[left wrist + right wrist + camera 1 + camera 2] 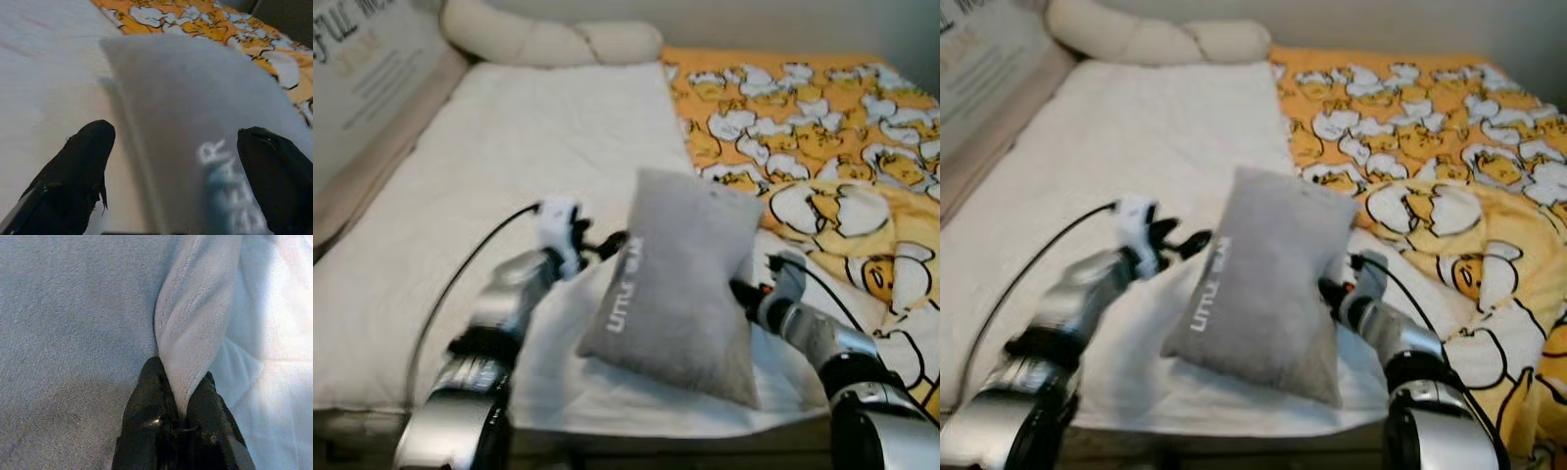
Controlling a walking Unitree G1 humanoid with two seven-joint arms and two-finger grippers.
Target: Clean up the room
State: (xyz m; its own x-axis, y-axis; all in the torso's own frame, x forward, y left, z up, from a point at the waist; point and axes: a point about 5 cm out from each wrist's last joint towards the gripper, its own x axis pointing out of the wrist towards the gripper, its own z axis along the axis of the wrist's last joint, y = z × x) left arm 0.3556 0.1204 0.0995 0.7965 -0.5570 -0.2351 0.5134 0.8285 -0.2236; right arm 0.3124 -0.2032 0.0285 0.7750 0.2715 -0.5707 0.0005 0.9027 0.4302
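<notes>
My left gripper grabs the pillow [675, 284] by the seamed edge [616, 266] beside the lettering next, since the pillow thins out there from its wide, puffed middle.
A grey pillow [675, 284] with white lettering stands tilted on the white bedsheet [509, 166], near the bed's front edge. My right gripper [178, 399] is shut on a pinched fold of the pillow's right edge and holds it up. My left gripper [607, 245] hovers open at the pillow's left edge, level with the lettering. In the left wrist view its black fingers [78, 171] stand wide apart with the pillow [195, 117] just ahead of them.
An orange blanket [822, 127] printed with cartoon egg figures covers the right half of the bed. A cream knotted cushion [548, 39] lies at the head. A light board with writing [362, 78] leans along the left side.
</notes>
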